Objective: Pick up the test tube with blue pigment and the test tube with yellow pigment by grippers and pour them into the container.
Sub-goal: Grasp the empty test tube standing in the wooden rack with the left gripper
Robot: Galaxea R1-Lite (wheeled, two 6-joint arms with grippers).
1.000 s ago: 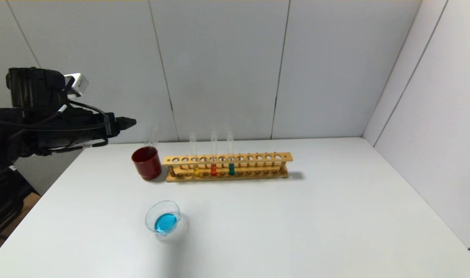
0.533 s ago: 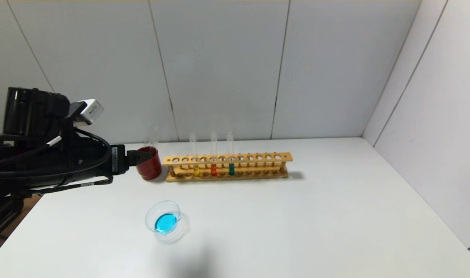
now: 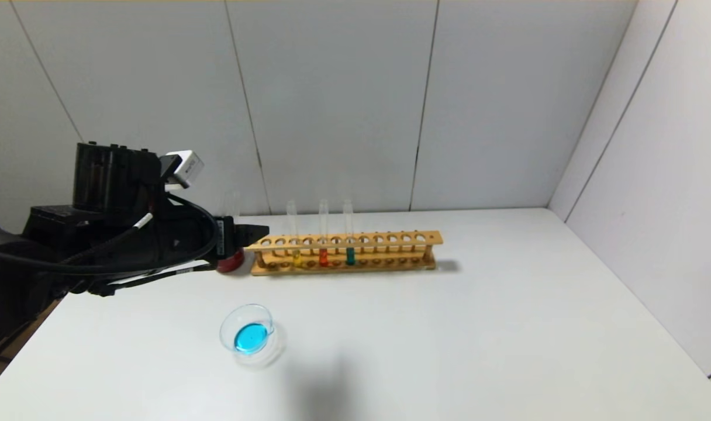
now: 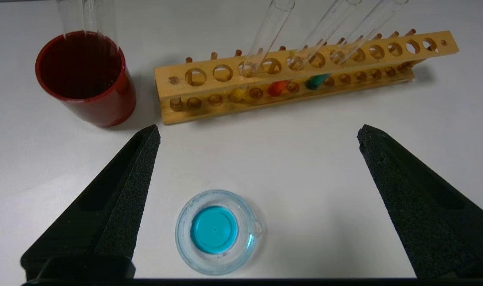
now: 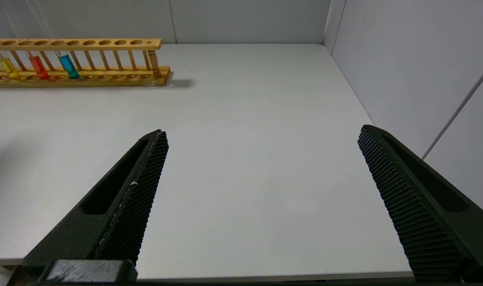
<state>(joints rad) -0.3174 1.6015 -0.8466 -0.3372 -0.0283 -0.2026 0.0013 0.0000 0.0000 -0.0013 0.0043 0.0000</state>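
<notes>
The yellow tube has to pour into the container, so my left gripper should next grab it by its clear body (image 3: 293, 220) and leave the yellow tube's opening (image 3: 291, 203) free.
The test tube with yellow pigment (image 3: 296, 231) stands in the wooden rack (image 3: 390, 238), third hole from its left end; the left wrist view shows the yellow tube (image 4: 265, 39) too. The container (image 3: 228, 327), a clear dish (image 4: 182, 234), holds blue liquid on the table in front of the rack. A test tube with blue pigment in it is in the rack. My left gripper (image 3: 259, 230) hovers open at the rack's left end, above and behind the dish, jaws wide with nothing between them (image 4: 259, 130). My right gripper (image 5: 263, 132) is open over bare table at the right.
A dark-red cup (image 4: 102, 107) with clear empty glass tubes (image 4: 70, 16) stands left of the rack, mostly hidden behind my left gripper in the head view. Orange-red (image 3: 323, 256) and blue tubes sit in the rack. Walls enclose the back and right.
My left arm has swung right and lower, from off the table's left side to the rack's left end, now covering most of the red cup. Its jaws stayed open.
</notes>
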